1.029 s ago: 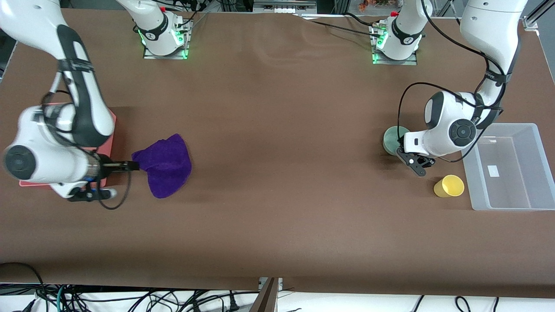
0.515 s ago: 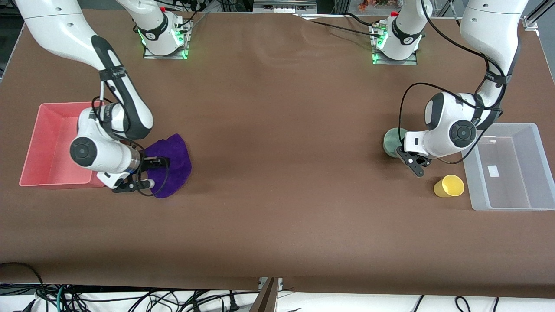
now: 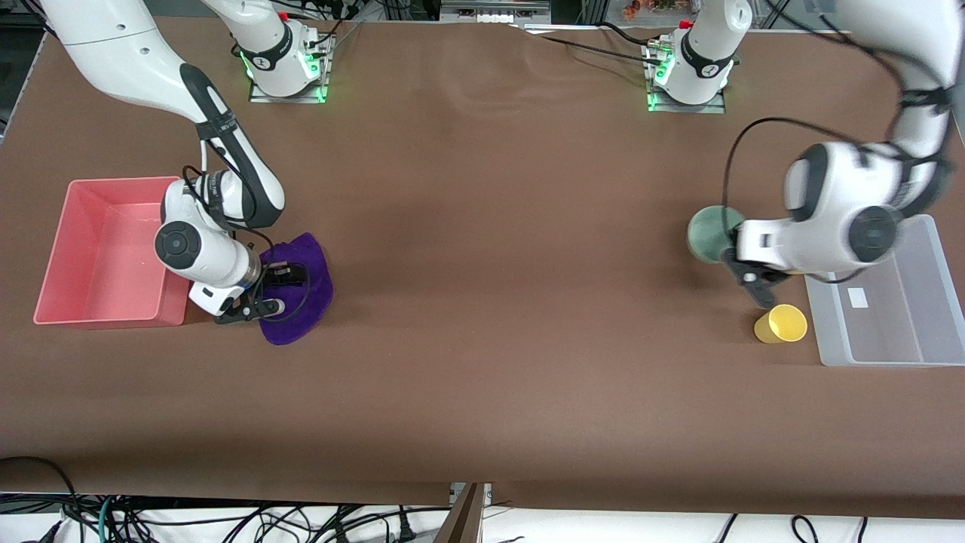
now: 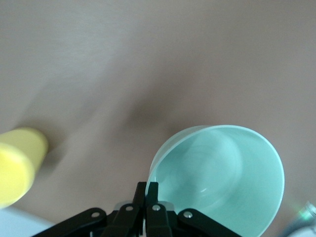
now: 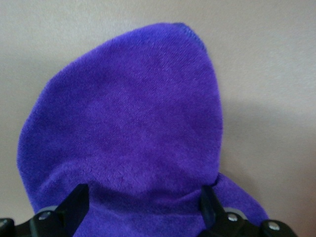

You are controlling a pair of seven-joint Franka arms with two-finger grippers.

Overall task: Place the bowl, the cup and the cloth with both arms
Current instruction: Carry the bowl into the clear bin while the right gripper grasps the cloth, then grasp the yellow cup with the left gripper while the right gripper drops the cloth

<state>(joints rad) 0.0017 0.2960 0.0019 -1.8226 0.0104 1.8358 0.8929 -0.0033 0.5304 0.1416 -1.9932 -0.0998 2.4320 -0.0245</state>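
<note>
The purple cloth needs to go into the pink bin, so my right gripper next needs to grab the cloth by its bunched fold point(image 5: 148, 197).
My left gripper point(image 3: 730, 255) is shut on the rim of the mint-green bowl point(image 3: 709, 234) and holds it tilted above the table. In the left wrist view the fingertips point(image 4: 159, 190) pinch the bowl's point(image 4: 222, 173) edge. The yellow cup point(image 3: 780, 324) lies on the table nearer to the front camera than the bowl; it also shows in the left wrist view point(image 4: 15, 165). My right gripper point(image 3: 290, 273) is open and low over the purple cloth point(image 3: 301, 290). In the right wrist view its fingers point(image 5: 78, 197) straddle a fold of the cloth point(image 5: 128, 113).
A clear plastic bin point(image 3: 874, 360) stands at the left arm's end of the table, beside the cup. A pink bin point(image 3: 105, 181) stands at the right arm's end, beside the cloth. The two green-lit arm bases stand along the table's back edge.
My right gripper has swung from the pink bin to over the cloth and come down. My left gripper has moved with the bowl toward the clear bin.
</note>
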